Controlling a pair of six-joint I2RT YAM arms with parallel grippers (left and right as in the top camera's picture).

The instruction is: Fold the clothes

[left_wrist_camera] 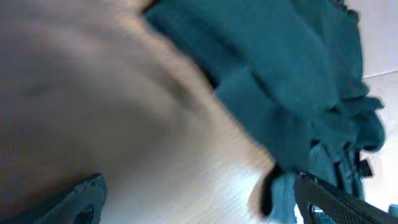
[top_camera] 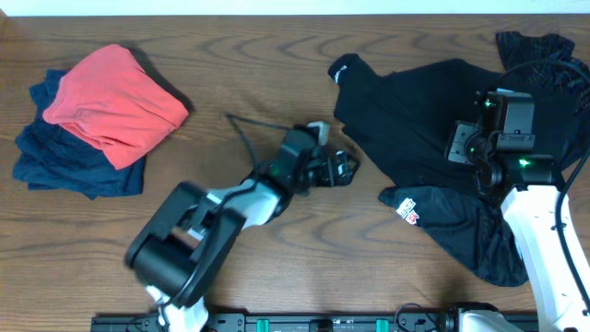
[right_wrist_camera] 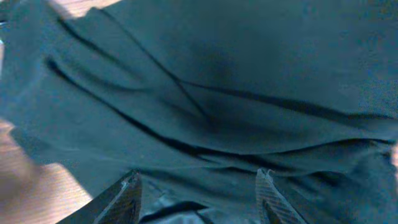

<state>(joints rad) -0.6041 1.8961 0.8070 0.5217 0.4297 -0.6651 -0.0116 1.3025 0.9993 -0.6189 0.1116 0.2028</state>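
My left gripper grabs the near edge (top_camera: 376, 160) of the black garment, facing the folded stack (top_camera: 112, 112), next, to pull the garment out flat for folding.
A black garment (top_camera: 424, 111) lies crumpled and spread on the right half of the wooden table. It has a small red and white label (top_camera: 408, 212) near its front edge. My left gripper (top_camera: 342, 169) is open and empty, low over bare wood just left of the garment's edge. In the blurred left wrist view its fingers (left_wrist_camera: 208, 199) are wide apart, with the garment (left_wrist_camera: 292, 68) ahead at upper right. My right gripper (top_camera: 468, 143) hangs over the garment's right part. In the right wrist view its fingers (right_wrist_camera: 196, 193) are open above the dark folds (right_wrist_camera: 217, 93), holding nothing.
A stack of folded clothes sits at the far left, an orange-red piece (top_camera: 115, 97) on top of navy ones (top_camera: 74, 166). A thin black cable (top_camera: 247, 134) loops out from the left arm above the table. The table's wood (top_camera: 277, 55) shows between the stack and the garment.
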